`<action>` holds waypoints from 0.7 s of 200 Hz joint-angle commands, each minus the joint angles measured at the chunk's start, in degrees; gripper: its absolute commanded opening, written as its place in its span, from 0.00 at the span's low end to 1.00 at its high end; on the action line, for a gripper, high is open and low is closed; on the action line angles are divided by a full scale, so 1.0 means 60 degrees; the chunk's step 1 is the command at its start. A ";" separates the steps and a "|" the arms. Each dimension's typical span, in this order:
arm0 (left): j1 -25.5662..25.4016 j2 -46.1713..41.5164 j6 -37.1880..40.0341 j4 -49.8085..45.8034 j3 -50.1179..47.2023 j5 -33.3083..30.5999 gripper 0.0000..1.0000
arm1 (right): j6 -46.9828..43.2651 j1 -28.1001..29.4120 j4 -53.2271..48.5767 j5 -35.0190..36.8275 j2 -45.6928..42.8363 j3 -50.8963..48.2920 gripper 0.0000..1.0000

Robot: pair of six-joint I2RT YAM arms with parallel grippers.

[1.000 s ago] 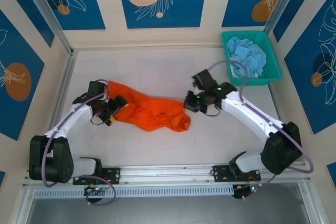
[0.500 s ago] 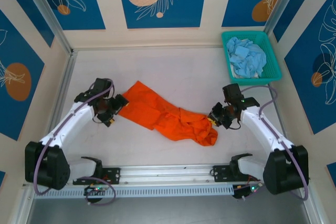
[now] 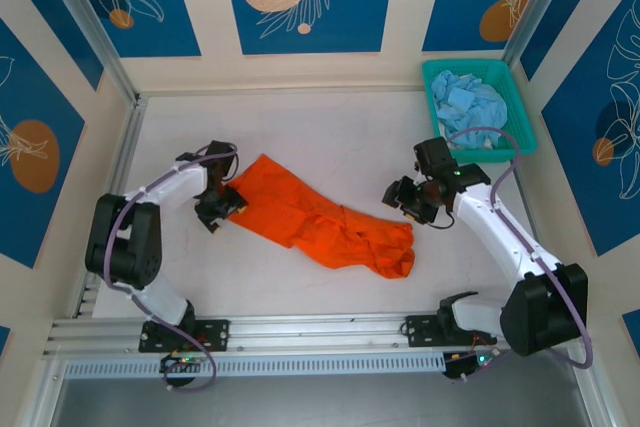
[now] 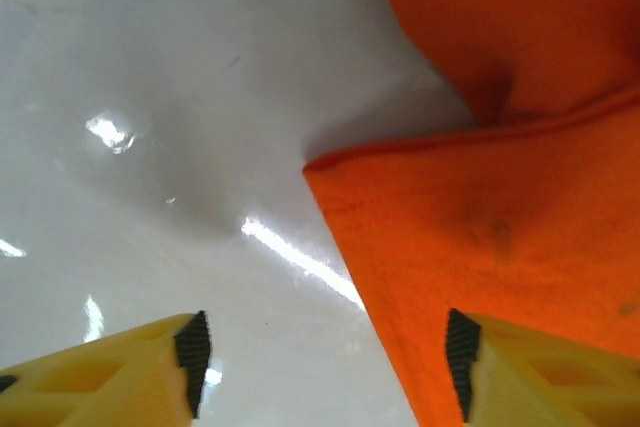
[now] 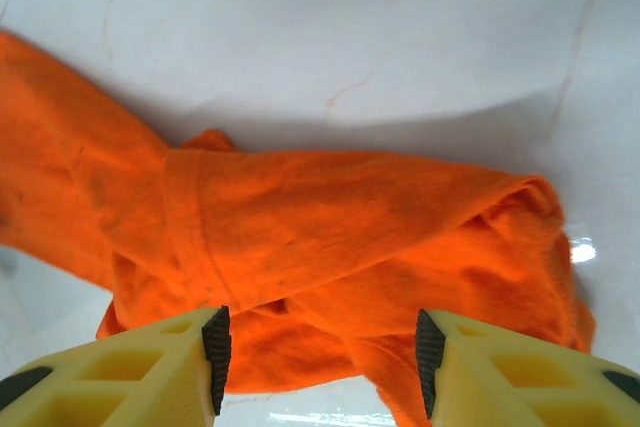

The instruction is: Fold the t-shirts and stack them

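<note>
The robot's right gripper needs to spread the orange t-shirt for folding, so next it needs to grab the t-shirt by the stitched hem corner of its top layer [image 3: 347, 236] [image 5: 233, 301].
The bright orange t-shirt [image 3: 320, 217] lies crumpled and stretched in a diagonal band across the middle of the white table. My left gripper [image 3: 222, 205] stands open at the shirt's upper-left end; in the left wrist view its jaws straddle the shirt's edge [image 4: 480, 247], with bare table between them. My right gripper [image 3: 402, 197] hangs open just above the bunched right end, and the right wrist view looks down on that orange t-shirt [image 5: 330, 237] between the yellow fingers [image 5: 175, 377]. Several pale blue t-shirts [image 3: 470, 107] are piled in the basket.
A teal mesh basket [image 3: 526, 133] stands at the back right corner of the table. Metal rails run along the left wall and the near edge. Bare white table [image 3: 300, 127] lies behind and in front of the orange shirt.
The right gripper dragged the shirt's right end rightward and toward the front, let go, and lifted away. The left gripper stayed by the left end; its elbow swung back.
</note>
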 commanded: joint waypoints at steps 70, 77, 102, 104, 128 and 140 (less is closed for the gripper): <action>0.0648 0.1752 0.1408 0.0841 0.0630 0.0661 0.22 | -0.0668 0.2279 -0.0303 -0.0410 0.3388 0.1775 0.53; 0.0667 0.1785 0.1514 0.0834 0.0665 0.0675 0.18 | -0.0636 0.2416 -0.0375 -0.0358 0.3598 0.1933 0.52; 0.0728 0.1804 0.1773 0.0734 0.0811 0.0703 0.07 | -0.0616 0.2885 -0.0477 0.0036 0.4089 0.2348 0.51; 0.0727 0.1801 0.1783 0.0728 0.0819 0.0709 0.07 | -0.0616 0.2917 -0.0477 0.0051 0.4135 0.2369 0.50; 0.0733 0.1751 0.1986 0.0616 0.0947 0.0803 0.01 | -0.0425 0.3076 -0.0624 0.0160 0.4682 0.2578 0.44; 0.0726 0.1686 0.2055 0.0554 0.1036 0.0851 0.00 | -0.0416 0.3154 -0.0630 0.0131 0.4894 0.2629 0.37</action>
